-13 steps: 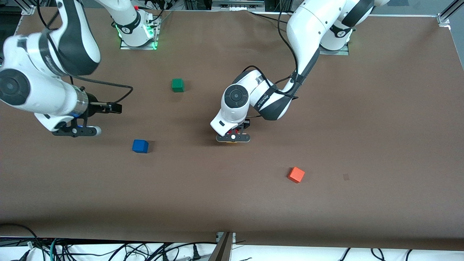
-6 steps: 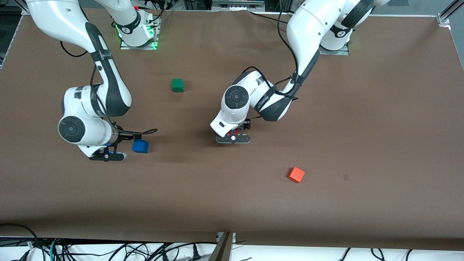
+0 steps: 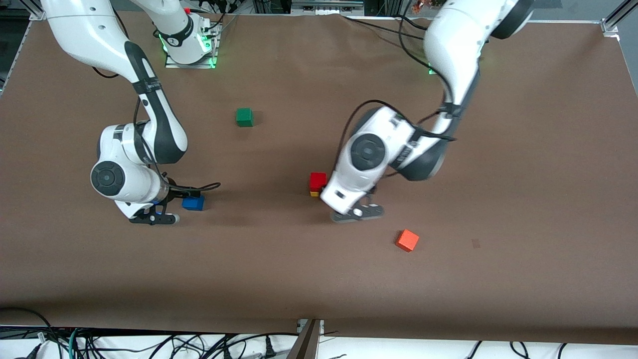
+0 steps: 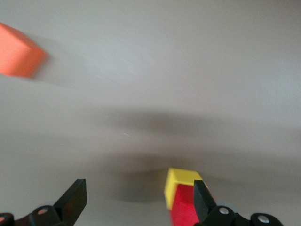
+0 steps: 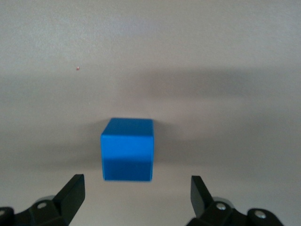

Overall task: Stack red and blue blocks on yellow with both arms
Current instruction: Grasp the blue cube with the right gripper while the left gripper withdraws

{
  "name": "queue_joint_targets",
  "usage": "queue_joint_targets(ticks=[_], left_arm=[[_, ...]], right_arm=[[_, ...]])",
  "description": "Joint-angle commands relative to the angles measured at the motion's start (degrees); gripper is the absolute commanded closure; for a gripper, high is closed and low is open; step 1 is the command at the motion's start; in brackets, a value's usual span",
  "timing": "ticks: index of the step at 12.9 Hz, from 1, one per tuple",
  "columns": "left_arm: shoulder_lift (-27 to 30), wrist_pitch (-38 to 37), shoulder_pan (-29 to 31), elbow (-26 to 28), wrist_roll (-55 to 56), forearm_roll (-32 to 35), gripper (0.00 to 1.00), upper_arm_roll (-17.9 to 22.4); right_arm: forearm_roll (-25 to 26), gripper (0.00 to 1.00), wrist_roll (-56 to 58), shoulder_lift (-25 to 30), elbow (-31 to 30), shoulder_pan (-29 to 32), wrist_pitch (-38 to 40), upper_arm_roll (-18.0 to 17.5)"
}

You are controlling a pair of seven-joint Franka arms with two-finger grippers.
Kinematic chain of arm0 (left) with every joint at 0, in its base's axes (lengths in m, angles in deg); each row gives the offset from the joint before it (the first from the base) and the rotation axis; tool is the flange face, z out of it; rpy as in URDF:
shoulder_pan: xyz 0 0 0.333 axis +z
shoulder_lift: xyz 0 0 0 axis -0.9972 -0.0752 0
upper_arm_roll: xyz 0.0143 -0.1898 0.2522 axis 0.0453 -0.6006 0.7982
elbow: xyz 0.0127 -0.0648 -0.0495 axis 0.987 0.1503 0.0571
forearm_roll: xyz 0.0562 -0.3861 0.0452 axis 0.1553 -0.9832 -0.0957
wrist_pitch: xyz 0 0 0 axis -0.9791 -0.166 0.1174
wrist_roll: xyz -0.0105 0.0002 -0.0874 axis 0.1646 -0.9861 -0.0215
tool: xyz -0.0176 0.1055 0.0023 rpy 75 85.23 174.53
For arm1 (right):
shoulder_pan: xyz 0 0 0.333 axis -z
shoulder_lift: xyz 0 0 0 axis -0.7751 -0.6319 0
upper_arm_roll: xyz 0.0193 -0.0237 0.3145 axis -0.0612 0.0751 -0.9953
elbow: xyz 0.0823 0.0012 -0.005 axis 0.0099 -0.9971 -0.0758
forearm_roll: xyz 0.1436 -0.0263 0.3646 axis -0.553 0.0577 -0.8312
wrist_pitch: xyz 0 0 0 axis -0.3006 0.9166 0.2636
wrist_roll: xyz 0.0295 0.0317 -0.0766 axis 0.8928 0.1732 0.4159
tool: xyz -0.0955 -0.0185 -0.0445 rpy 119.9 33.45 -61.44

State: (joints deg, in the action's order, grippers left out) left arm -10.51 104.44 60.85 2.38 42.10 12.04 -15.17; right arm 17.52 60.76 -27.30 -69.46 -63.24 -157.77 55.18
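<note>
The fingers of my right gripper stop short of the blue cube's near edge (image 5: 127,177) and would miss if they closed now. My right gripper should move down about 4 cm before it closes on the cube.
The deep red cube (image 3: 318,179) sits on the yellow cube (image 3: 315,193) near the middle of the table. My left gripper (image 3: 360,207) is open and empty, just beside this stack toward the left arm's end. In the left wrist view the yellow cube (image 4: 180,179) and red cube (image 4: 187,208) lie by one finger (image 4: 201,200) of the open left gripper (image 4: 138,202). The blue cube (image 3: 193,203) lies on the table. My right gripper (image 3: 167,202) is open right beside it. In the right wrist view the blue cube (image 5: 128,148) lies just ahead of the open right gripper (image 5: 135,195).
A green cube (image 3: 244,117) lies farther from the front camera, between the two arms' bases. An orange-red cube (image 3: 407,240) lies nearer the front camera than the stack, toward the left arm's end; it also shows in the left wrist view (image 4: 19,57).
My left gripper has let go of the red cube on the yellow one and moved off toward the left arm's end. My right gripper has swung down beside the blue cube.
</note>
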Motion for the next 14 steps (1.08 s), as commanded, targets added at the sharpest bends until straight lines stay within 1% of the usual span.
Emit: queue_joint_targets(ticks=[1, 2, 3, 4, 5, 6, 8, 9, 10, 11, 12, 14], left_arm=[[4.5, -2.7, 6.6, -0.1, -4.8, 0.9, 0.00, -0.5], [5.9, -3.4, 9.7, 0.4, -8.1, 1.1, 0.00, -0.6], [6.9, -5.8, 12.0, 0.3, -11.1, 1.1, 0.00, -0.5], [8.2, -8.8, 14.4, 0.2, -13.0, 1.1, 0.00, -0.4], [9.7, -10.9, 16.6, 0.1, -14.4, 1.0, 0.00, -0.4], [11.7, -12.7, 18.8, 0.1, -15.4, 0.9, 0.00, -0.5], [15.0, -16.7, 22.1, 0.2, -18.6, 0.8, 0.00, -0.6], [16.6, -17.9, 23.2, 0.2, -21.7, 0.8, 0.00, -0.6], [17.7, -18.9, 24.8, 0.2, -25.3, 0.7, 0.00, -0.6], [18.8, -20.0, 26.6, 0.2, -28.4, 0.4, 0.00, -0.6], [19.7, -21.6, 28.3, 0.2, -30.8, 0.3, 0.00, -0.6], [21.6, -25.5, 30.5, 0.3, -35.5, 0.3, 0.00, -0.6]], right_arm=[[-1.2, 0.01, 1.3, -1.3, -1.4, -0.3, -4.2, -0.2], [-1.2, 0.02, 2.2, -1.4, -2.5, -0.3, -6.1, -0.2], [-1.2, 0.04, 2.4, -1.7, -3.7, -0.3, -8.4, -0.2], [-1.2, 0.10, 2.5, -1.8, -4.6, -0.3, -9.9, -0.2], [-1.2, 0.19, 2.7, -1.8, -4.7, -0.3, -9.9, -0.2], [-1.2, 0.29, 2.7, -1.8, -4.6, -0.3, -9.8, -0.2], [-1.3, 0.56, 2.7, -1.5, -4.1, -0.3, -9.0, -0.2], [-1.2, 0.64, 2.8, -1.3, -3.8, -0.3, -8.5, -0.3], [-1.1, 0.65, 3.2, -0.7, -3.4, -0.3, -8.3, -0.8], [-1.1, 0.65, 2.7, 0.5, -2.3, -0.4, -6.2, -1.8], [-1.1, 0.65, 2.2, 1.7, -0.2, -0.7, -2.1, -3.5], [-1.2, 0.65, 1.4, 1.8, 6.9, -1.2, 6.7, -7.0]])
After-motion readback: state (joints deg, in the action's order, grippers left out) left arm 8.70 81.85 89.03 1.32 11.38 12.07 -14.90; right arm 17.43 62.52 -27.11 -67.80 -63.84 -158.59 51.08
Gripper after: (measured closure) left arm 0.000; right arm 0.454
